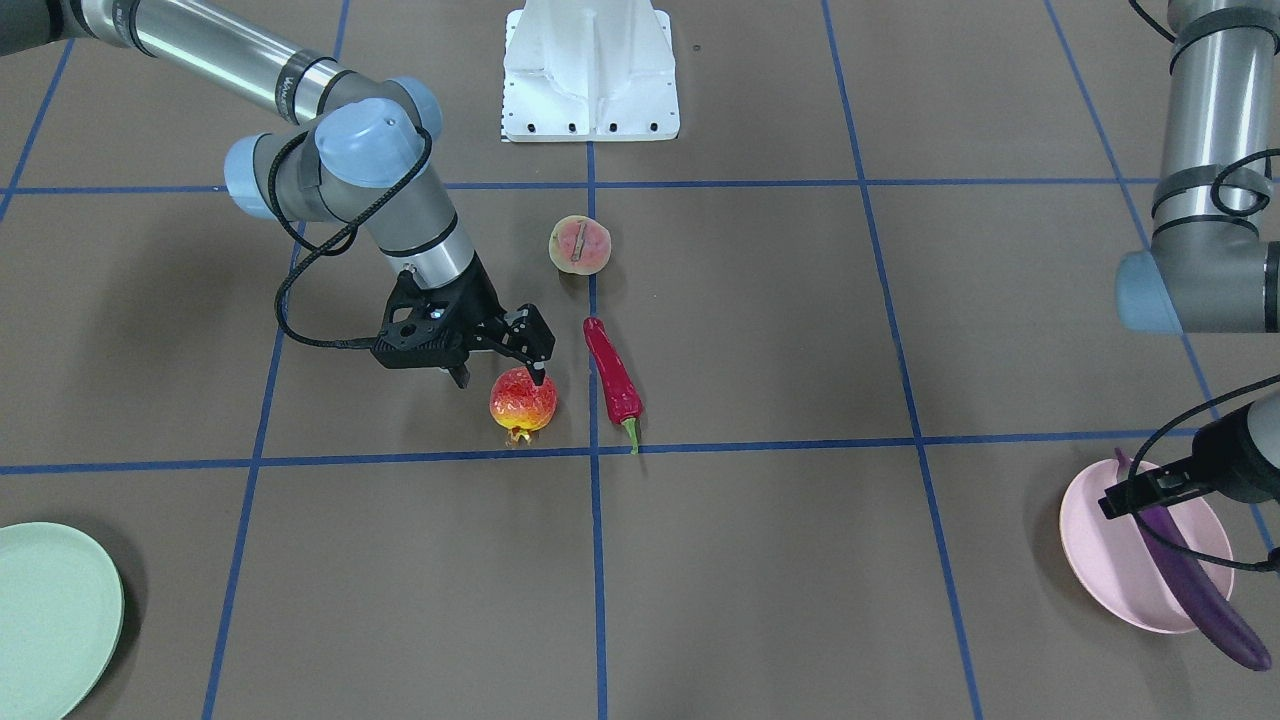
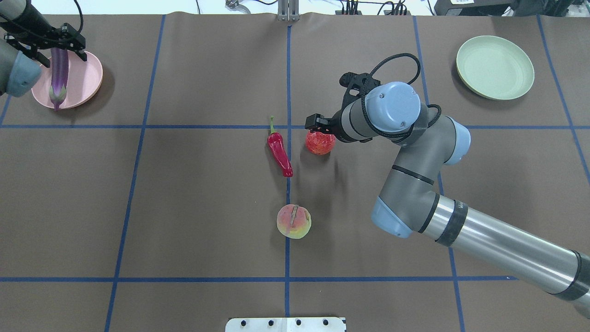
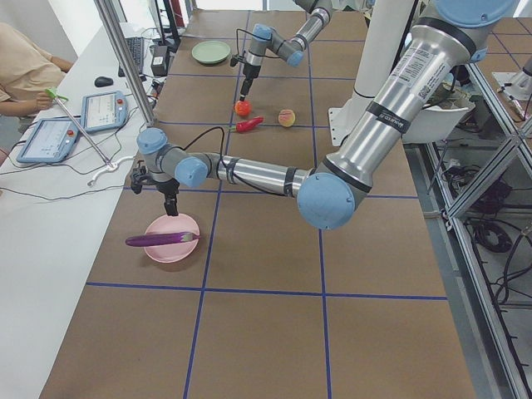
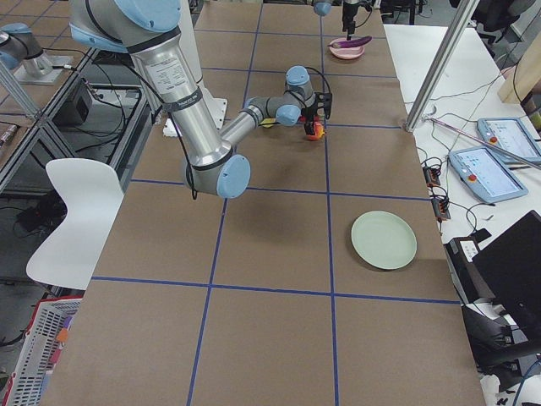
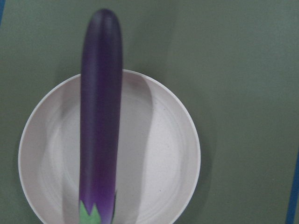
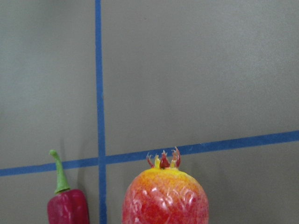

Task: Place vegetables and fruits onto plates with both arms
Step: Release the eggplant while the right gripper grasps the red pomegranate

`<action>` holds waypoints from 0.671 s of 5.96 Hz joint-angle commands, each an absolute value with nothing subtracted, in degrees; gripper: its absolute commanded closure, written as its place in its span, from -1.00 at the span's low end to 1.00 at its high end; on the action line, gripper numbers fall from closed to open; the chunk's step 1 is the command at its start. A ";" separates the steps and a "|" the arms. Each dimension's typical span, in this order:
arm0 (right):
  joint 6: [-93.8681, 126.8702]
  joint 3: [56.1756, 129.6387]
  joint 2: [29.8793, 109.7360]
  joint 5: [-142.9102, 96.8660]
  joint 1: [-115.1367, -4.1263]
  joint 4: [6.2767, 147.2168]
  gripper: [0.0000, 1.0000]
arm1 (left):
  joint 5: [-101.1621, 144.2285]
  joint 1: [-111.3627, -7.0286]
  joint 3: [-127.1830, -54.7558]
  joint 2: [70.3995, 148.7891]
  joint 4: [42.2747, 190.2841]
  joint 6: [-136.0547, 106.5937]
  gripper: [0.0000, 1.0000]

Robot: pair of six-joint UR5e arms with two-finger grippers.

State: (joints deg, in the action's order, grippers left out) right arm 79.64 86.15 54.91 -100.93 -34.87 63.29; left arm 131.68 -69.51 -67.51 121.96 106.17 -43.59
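Observation:
My right gripper will next take the pomegranate by its round body [image 1: 522, 400] to put it onto the green plate [image 1: 48, 618].
The purple eggplant [image 2: 59, 76] lies across the pink plate [image 2: 90, 78] at the far left; the left wrist view shows it [image 5: 100, 116] resting on the plate [image 5: 159, 163]. My left gripper [image 2: 64, 59] hovers just above it, open and empty. My right gripper [image 1: 500, 378] is open, its fingers just above and beside the pomegranate [image 1: 523, 402], which sits on the table and fills the bottom of the right wrist view [image 6: 166, 198]. The red chili [image 1: 612, 380] lies beside it and the peach [image 1: 580, 245] nearer the base. The green plate [image 2: 495, 67] is bare at the far right.
The white base block [image 1: 590, 70] stands at the robot's table edge. Blue tape lines [image 2: 288, 83] grid the brown table. An operator [image 3: 25, 66] and tablets sit along the far side. A white chair [image 4: 76, 211] stands off the table.

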 commanded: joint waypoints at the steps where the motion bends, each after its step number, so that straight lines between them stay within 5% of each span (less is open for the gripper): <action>1: 80.15 83.06 53.61 -99.93 -34.80 63.19 -0.97 | 132.02 -65.07 -72.92 121.64 106.26 -53.90 -1.00; 4: 82.86 82.62 52.12 -100.02 -34.72 62.67 -0.97 | 130.52 -60.65 -76.99 121.55 106.26 -61.08 -1.00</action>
State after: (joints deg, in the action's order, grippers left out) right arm 81.51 82.68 52.58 -99.96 -34.77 62.84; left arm 130.95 -61.16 -76.25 121.57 106.26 -60.03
